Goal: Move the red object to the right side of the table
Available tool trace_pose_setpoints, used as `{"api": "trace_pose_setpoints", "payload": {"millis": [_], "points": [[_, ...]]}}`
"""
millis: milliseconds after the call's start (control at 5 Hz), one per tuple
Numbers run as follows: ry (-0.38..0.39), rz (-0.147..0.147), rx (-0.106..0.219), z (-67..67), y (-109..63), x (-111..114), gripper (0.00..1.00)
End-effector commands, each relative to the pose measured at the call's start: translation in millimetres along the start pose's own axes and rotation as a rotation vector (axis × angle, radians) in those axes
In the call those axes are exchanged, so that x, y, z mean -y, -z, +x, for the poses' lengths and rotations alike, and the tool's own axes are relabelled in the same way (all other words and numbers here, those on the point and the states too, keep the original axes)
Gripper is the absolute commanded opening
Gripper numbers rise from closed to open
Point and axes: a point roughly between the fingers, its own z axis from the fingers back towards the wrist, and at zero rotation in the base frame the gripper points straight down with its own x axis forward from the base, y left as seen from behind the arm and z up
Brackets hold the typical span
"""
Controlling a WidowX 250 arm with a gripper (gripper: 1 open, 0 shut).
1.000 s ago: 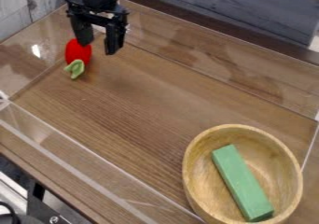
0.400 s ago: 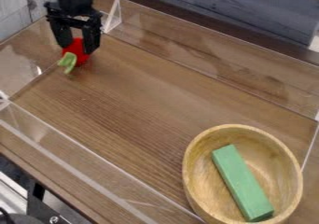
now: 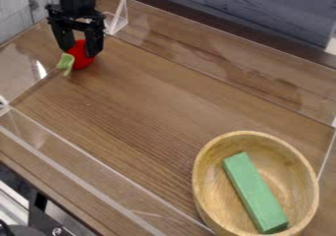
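My gripper is to move the toy to the table's right side, so it should next grab the red strawberry toy by its red body (image 3: 79,49).
The red object (image 3: 79,56) is a small soft strawberry-shaped toy with a light green leafy end pointing left, lying at the far left of the table (image 3: 171,102). My black gripper (image 3: 78,45) hangs straight over it, open, with one finger on each side of the toy's upper part. The fingers straddle it without squeezing it. The toy's top is partly hidden behind the fingers.
A round wooden bowl (image 3: 217,151) with a green rectangular block (image 3: 253,191) in it stands at the front right. Low clear acrylic walls (image 3: 79,156) edge the tabletop. A grey plank wall runs along the back.
My gripper has moved left from beside the toy to straight over it, and now straddles it. The toy has turned slightly, its green end now pointing left. The jaws stay open.
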Motion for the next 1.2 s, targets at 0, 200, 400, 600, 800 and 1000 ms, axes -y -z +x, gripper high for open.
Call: {"api": "trace_pose_setpoints", "payload": {"millis": [0,200,400,600,800,1000], "points": [[-0.085,0.026,0.046,7.2,-21.7,-1.9,1.0],[-0.162,0.024,0.04,6.9,-23.1,-1.2,1.0],[-0.16,0.026,0.032,15.3,-14.4,1.5,1.0],[-0.156,0.027,0.025,23.3,-5.7,2.8,1.0],[-0.107,0.029,0.02,30.1,5.7,5.5,1.0],[-0.057,0.027,0.013,34.6,14.4,9.4,1.0]]}}
